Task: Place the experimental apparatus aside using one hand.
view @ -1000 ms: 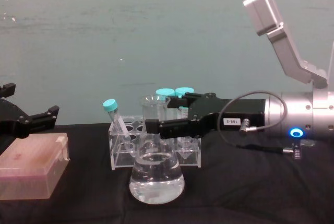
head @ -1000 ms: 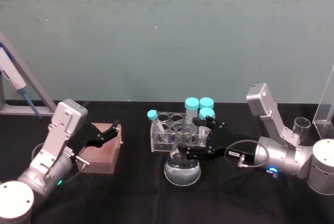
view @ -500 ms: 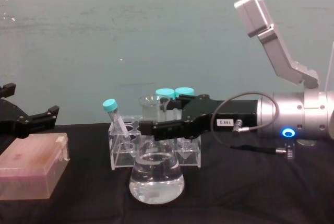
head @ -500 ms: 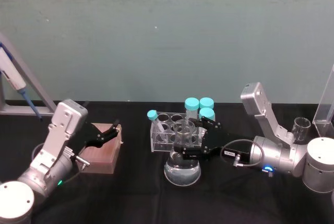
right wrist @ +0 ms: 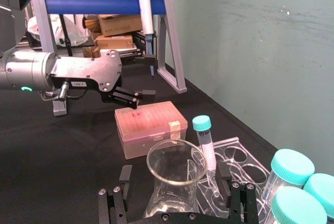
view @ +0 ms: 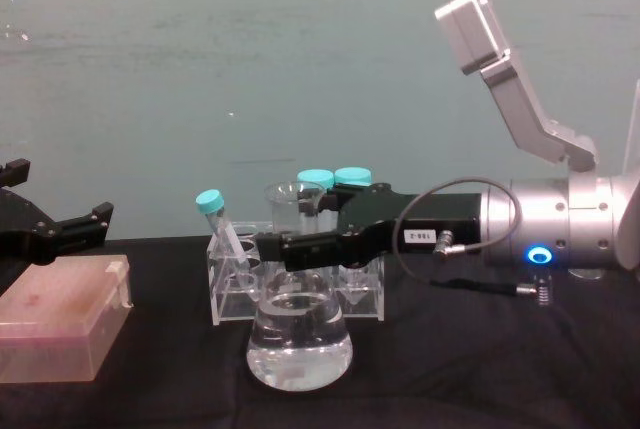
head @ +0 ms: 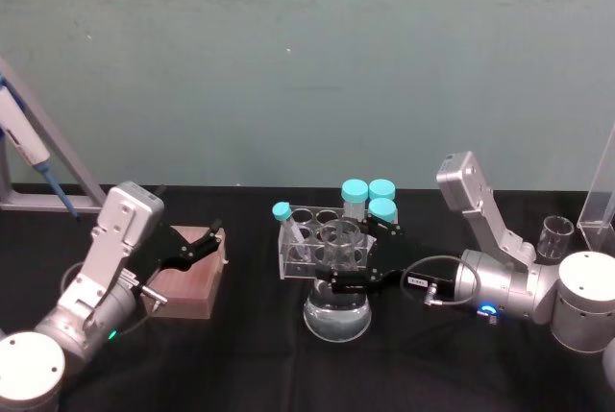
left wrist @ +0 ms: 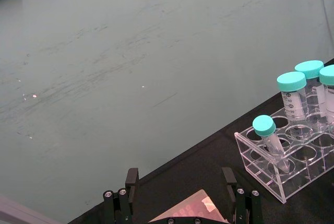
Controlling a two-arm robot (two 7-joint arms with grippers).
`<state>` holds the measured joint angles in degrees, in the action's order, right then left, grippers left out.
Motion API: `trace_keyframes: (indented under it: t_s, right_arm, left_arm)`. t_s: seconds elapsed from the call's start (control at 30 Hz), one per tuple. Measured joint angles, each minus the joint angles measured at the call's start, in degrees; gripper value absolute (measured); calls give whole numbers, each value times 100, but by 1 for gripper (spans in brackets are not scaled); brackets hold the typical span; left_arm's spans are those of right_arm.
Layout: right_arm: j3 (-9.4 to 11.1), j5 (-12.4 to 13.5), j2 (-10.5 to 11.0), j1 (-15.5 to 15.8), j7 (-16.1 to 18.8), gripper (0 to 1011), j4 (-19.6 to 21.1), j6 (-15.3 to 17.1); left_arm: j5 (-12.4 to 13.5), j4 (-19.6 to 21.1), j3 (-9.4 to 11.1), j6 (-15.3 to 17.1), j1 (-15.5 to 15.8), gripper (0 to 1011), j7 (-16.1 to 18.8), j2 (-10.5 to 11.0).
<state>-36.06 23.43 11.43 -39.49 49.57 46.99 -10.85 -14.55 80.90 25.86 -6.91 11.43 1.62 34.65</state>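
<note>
The large conical flask needs to be set aside with its liquid-filled body (view: 299, 344) hanging free. My right gripper will grab the flask by its neck (view: 294, 217) next.
The large conical flask (head: 336, 318) with clear liquid stands at the table's middle front. My right gripper (head: 344, 256) is open, one finger on each side of the flask's neck just below the rim. In the right wrist view the flask mouth (right wrist: 172, 164) sits between the two fingers (right wrist: 123, 178) with a gap on both sides. From the chest view the right gripper (view: 285, 244) crosses the flask (view: 300, 344) at neck height. A small glass beaker (head: 555, 234) and the tall acrylic stand (head: 601, 196) are at the far right. My left gripper (head: 197, 244) hangs open at the left.
A clear tube rack (head: 296, 239) with several teal-capped tubes stands right behind the flask. A pink tip box (head: 187, 287) lies under the left gripper. A pipette stand (head: 38, 162) is at the far left. Black cloth is bare in front of the flask.
My right gripper has slid left along the table, so its open fingers now reach fully past the flask's neck. Flask and left arm have not moved.
</note>
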Motion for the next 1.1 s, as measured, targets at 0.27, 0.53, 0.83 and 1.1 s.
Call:
trace_keyframes:
  t_s: [0.27, 0.53, 0.83, 1.1]
  right_arm:
    - [-10, -25, -83, -47, 23, 1003, -113, -27]
    - [-13, -76, -124, -79, -13, 1002, -193, -3]
    - [-13, -87, -127, -83, -43, 1003, -198, 19]
    - [-9, -78, -124, -83, -43, 1003, -191, 17]
  left_arm:
    - [0, 0, 0, 0, 0, 1000, 0, 0]
    - [0, 0, 0, 0, 0, 1000, 0, 0]
    - [0, 0, 0, 0, 0, 1000, 0, 0]
    - [0, 0, 0, 0, 0, 1000, 0, 0]
